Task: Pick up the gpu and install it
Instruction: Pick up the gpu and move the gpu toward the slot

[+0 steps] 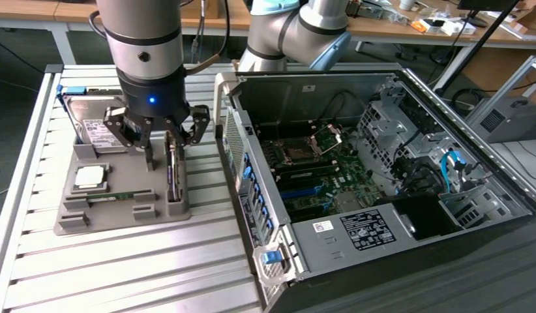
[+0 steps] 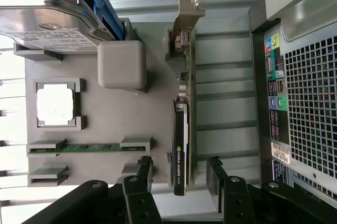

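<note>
My open fingers are above the GPU's edge. My gripper needs to go lower before it closes on the GPU's top edge (image 1: 171, 138).
The gpu (image 1: 172, 175) (image 2: 182, 129) stands on its edge in a slot along the side of the grey holder tray (image 1: 120, 218) (image 2: 121, 111) that faces the computer. It looks dark and thin, with a metal bracket at one end. My gripper (image 1: 161, 147) (image 2: 179, 174) hangs right over it, open. One finger (image 2: 143, 174) is on the tray side and the other finger (image 2: 216, 174) is on the case side, so the card's end lies between them with a gap on each side. Nothing is held.
On the same tray lie a silver hard drive (image 1: 98, 127) (image 2: 47, 19), a square processor (image 1: 90, 176) (image 2: 55, 103) and a green memory stick (image 1: 116, 195) (image 2: 84, 148). The open computer case (image 1: 364, 176) (image 2: 300, 87) stands close by at the exterior view's right, motherboard exposed.
</note>
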Available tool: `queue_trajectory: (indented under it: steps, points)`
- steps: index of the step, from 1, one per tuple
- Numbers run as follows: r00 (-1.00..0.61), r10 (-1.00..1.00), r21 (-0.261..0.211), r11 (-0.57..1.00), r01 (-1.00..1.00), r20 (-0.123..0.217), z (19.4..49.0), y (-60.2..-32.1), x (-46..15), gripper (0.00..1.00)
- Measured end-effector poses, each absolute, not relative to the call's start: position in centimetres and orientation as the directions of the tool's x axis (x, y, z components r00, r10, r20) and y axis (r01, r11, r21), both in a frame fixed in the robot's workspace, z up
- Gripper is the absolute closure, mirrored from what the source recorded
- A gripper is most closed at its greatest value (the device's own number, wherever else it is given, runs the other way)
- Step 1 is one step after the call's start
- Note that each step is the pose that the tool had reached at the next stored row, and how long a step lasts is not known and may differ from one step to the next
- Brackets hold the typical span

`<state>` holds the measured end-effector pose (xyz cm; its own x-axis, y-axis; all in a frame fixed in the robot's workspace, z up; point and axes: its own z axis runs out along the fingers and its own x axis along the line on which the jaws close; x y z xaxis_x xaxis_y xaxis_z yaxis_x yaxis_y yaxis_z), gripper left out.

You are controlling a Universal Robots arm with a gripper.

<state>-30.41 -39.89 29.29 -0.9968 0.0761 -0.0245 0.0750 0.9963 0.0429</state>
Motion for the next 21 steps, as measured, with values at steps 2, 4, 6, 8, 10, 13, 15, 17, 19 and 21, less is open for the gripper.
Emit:
queue_trajectory:
  steps: [2,4,6,8,10,13,15,17,19,21]
  points:
    - [-0.997,0.076,0.043,0.996,0.075,-0.025,29.25,-39.89,-30.41,0.46]
    - [-0.997,0.076,0.043,0.996,0.075,-0.025,29.22,-39.89,-30.41,0.46]
    - [-0.997,0.076,0.043,0.996,0.075,-0.025,29.16,-39.89,-30.41,0.46]
    - [-0.997,0.076,0.043,0.996,0.075,-0.025,29.1,-39.89,-30.41,0.46]
    - [-0.997,0.076,0.043,0.996,0.075,-0.025,29.02,-39.89,-30.41,0.46]
    - [-0.997,0.076,0.043,0.996,0.075,-0.025,28.94,-39.89,-30.41,0.46]
    - [-0.997,0.076,0.043,0.996,0.075,-0.025,28.89,-39.9,-30.41,0.46]
    - [-0.997,0.076,0.043,0.996,0.075,-0.025,28.85,-39.9,-30.41,0.46]
    - [-0.997,0.076,0.043,0.996,0.075,-0.025,28.82,-39.9,-30.41,0.46]
    - [-0.997,0.076,0.043,0.996,0.075,-0.025,28.75,-39.89,-30.41,0.46]
